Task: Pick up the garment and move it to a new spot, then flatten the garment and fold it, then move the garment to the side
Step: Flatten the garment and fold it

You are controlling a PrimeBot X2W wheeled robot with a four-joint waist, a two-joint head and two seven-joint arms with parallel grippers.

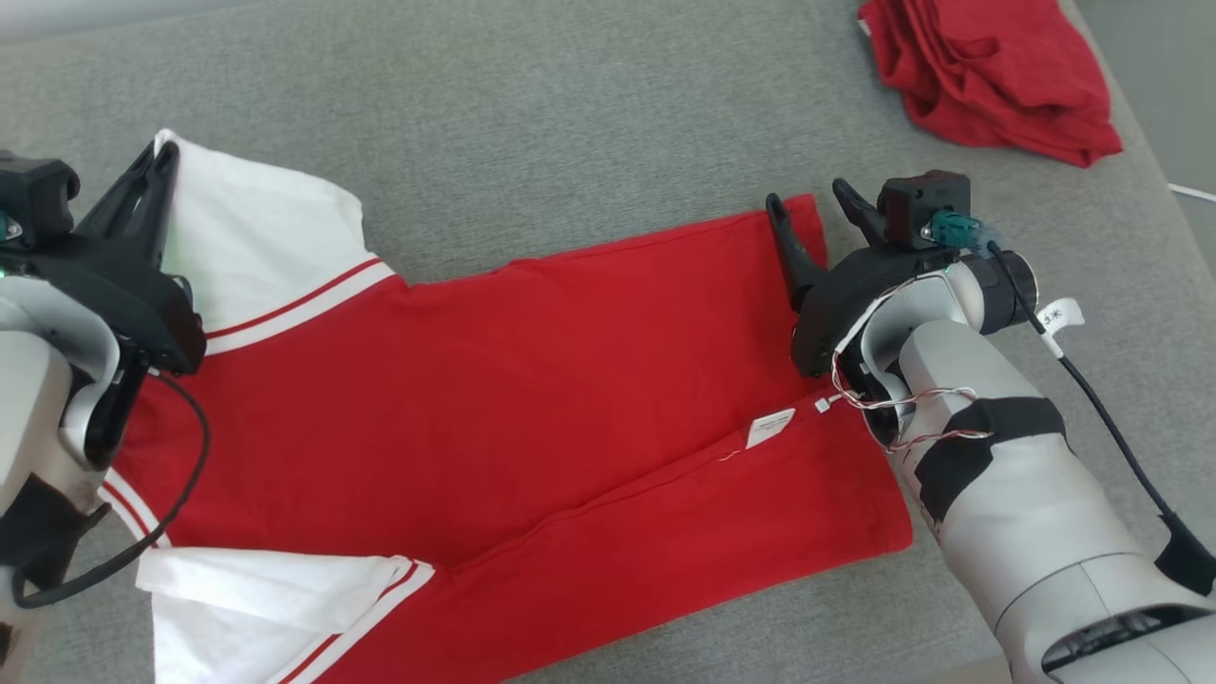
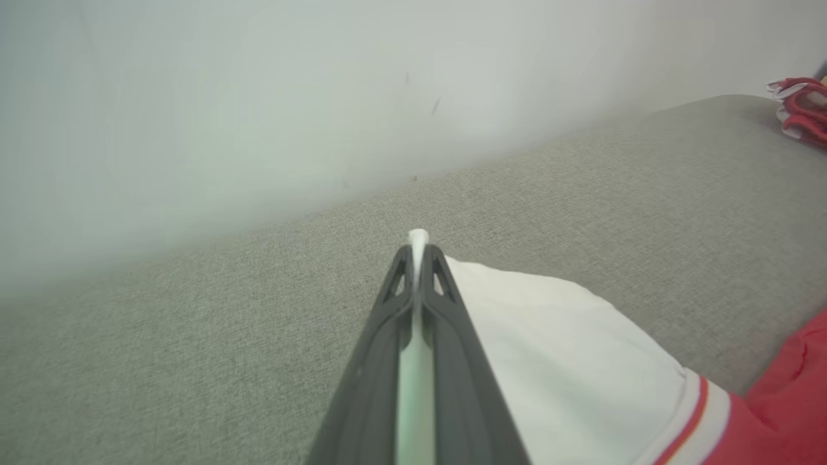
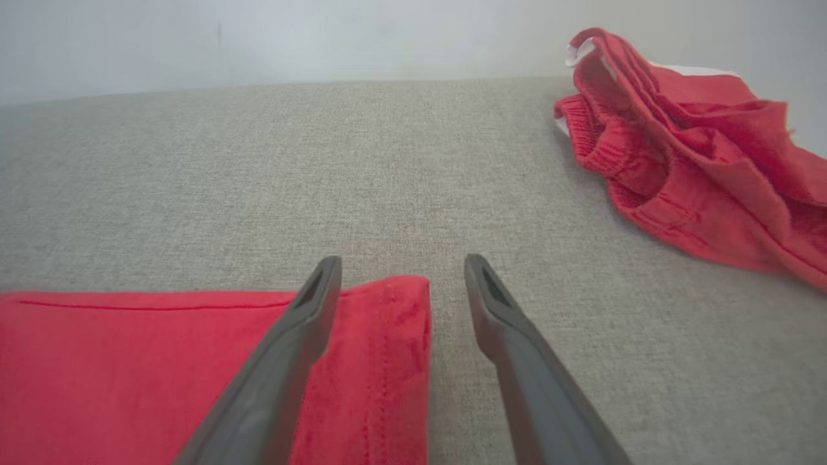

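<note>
The right gripper pinches the garment (image 1: 494, 380) next by its far red corner (image 1: 805, 210), where the hem edge stands up a little while the rest lies flat.
The garment (image 1: 494, 380) is a red shirt with white sleeves, spread across the grey cushion with only its near long side folded in toward the middle. My left gripper (image 1: 163, 161) is shut on the far white sleeve (image 1: 256, 228); in the left wrist view a white strip of the sleeve (image 2: 581, 361) is pinched between the fingers (image 2: 446, 336) of the left gripper (image 2: 418, 248). My right gripper (image 1: 807, 201) stands open over the garment's far right corner (image 3: 394, 336). One finger (image 3: 284, 361) of the right gripper (image 3: 400, 265) is above the red cloth, the other over bare cushion.
A second crumpled red garment (image 1: 988, 71) lies at the far right corner, also seen as a red heap (image 3: 685, 148) right of my open fingers. The grey cushion (image 1: 570, 114) stretches back to a pale wall (image 2: 258, 97). A white care label (image 1: 769, 427) sits on the shirt.
</note>
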